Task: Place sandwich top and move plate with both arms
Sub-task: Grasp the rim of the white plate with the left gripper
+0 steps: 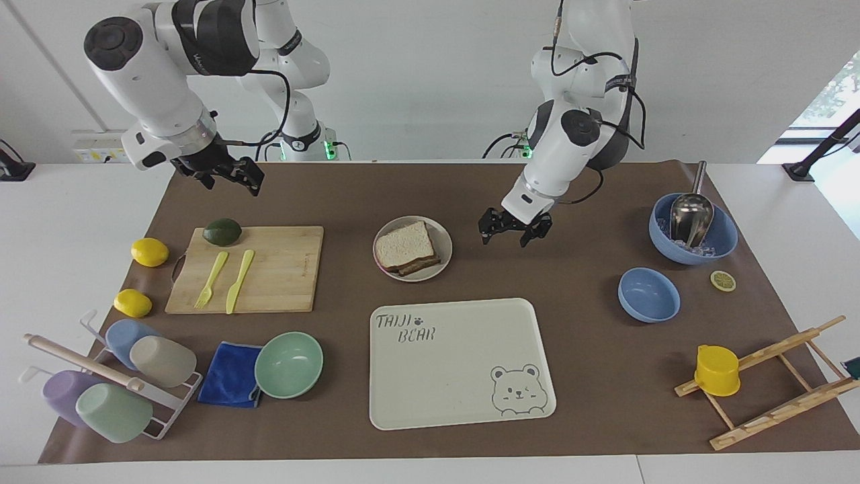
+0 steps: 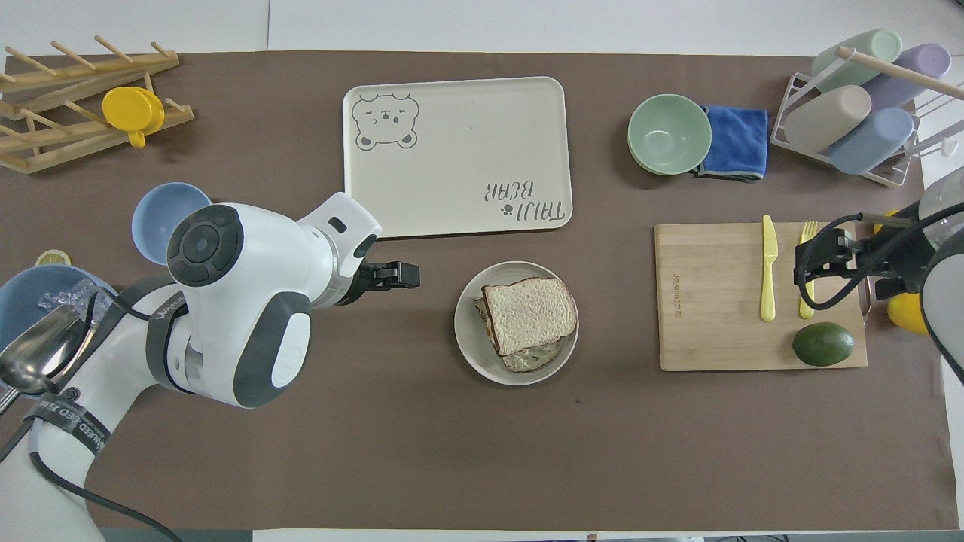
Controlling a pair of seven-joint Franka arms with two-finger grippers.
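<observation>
My left gripper grabs the plate by the bare part of its rim [image 2: 461,321] next to move it. The stacked sandwich [image 2: 529,319] fills the plate's middle and crowds one edge of the plate.
The sandwich top [image 1: 403,243] lies on the stacked sandwich on the plate [image 1: 445,259] in the middle of the table; it also shows in the overhead view [image 2: 529,305], with the plate's rim [image 2: 471,348] around it. My left gripper [image 1: 514,230] is open and empty, low over the mat just beside the plate, toward the left arm's end; it shows in the overhead view too [image 2: 398,275]. My right gripper [image 1: 225,175] is open and empty, raised over the cutting board's end of the table [image 2: 828,256].
A cream bear-printed tray [image 1: 463,376] lies farther from the robots than the plate. A cutting board [image 1: 282,269] holds an avocado [image 1: 222,232], a fork and a knife. A blue bowl with a scoop [image 1: 692,232] and a small blue bowl [image 1: 648,294] stand at the left arm's end.
</observation>
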